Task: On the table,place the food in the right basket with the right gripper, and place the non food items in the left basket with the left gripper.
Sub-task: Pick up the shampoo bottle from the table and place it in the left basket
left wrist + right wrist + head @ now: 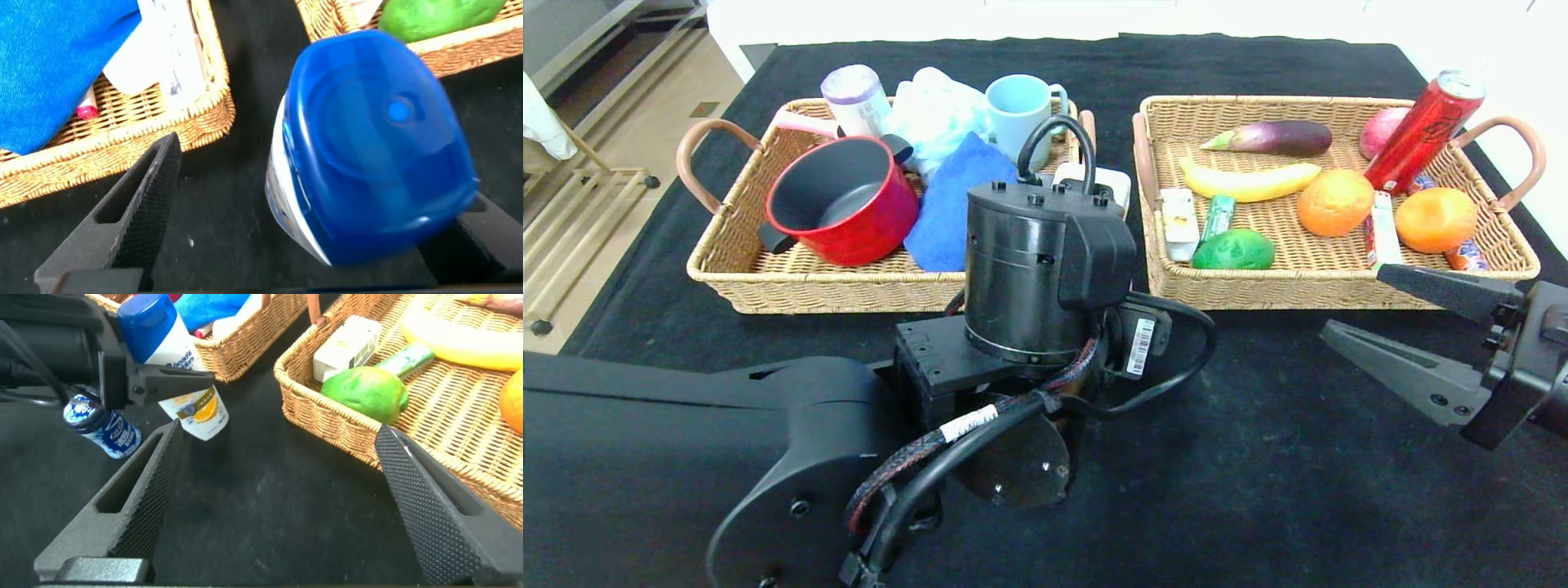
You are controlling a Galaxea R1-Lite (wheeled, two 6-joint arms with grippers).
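My left gripper grips the white body of the bottle beside the blue cap next, to put the non-food bottle in the left basket.
The white bottle with a blue cap stands tilted between the fingers of my left gripper, over the black table in front of the gap between the baskets. It touches one finger, and a wide gap separates it from the other, so the gripper is open. The bottle also shows in the right wrist view. The small blue-and-white tub stands on the black table beside it. My right gripper is open and empty before the right basket, which holds the banana, two oranges and the green gum pack. The red pot sits in the left basket.
The left basket also holds a blue cloth, a pale blue cup and a white roll. The right basket also holds an eggplant, a red can and a green round fruit. My left arm covers the table's middle.
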